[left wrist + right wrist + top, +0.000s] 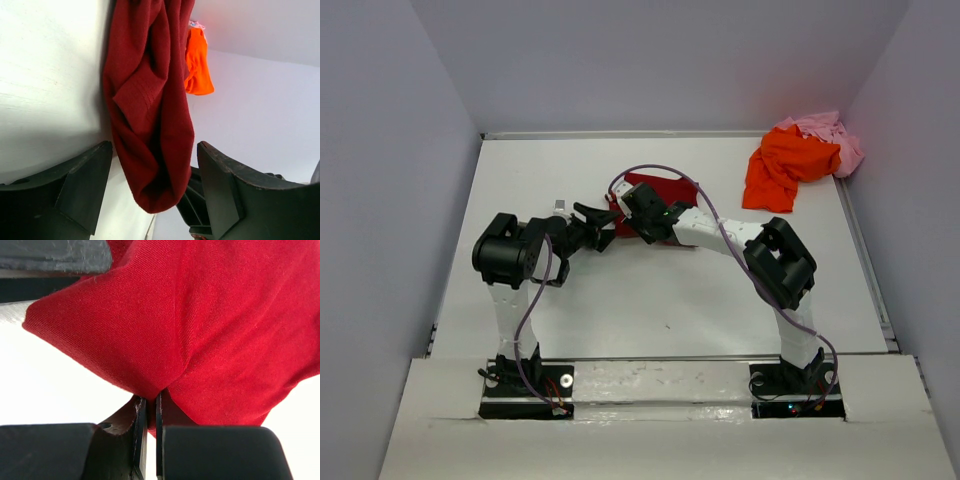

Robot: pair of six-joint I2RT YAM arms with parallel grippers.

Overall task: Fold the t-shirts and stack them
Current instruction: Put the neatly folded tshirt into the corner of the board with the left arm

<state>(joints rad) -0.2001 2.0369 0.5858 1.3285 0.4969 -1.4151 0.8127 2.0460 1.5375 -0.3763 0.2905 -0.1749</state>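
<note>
My left gripper should next grab the dark red t-shirt (670,190) by its hanging end, so that the rest of it trails flat for stacking.
The dark red t-shirt (670,190) lies bunched at the table's middle. My right gripper (640,212) is shut on a fold of it; the right wrist view shows the red cloth (210,325) pinched between the closed jaws of this gripper (150,407). My left gripper (603,228) is open just left of the shirt. In the left wrist view the shirt's end (150,125) hangs between the spread jaws of the left gripper (155,150), ungripped. The bright orange t-shirt (785,165) and the pale pink t-shirt (830,132) lie crumpled at the far right corner.
The orange shirt also shows far off in the left wrist view (197,62). The white table (650,300) is enclosed by pale walls at left, back and right. Both arms reach inward and meet at the red shirt.
</note>
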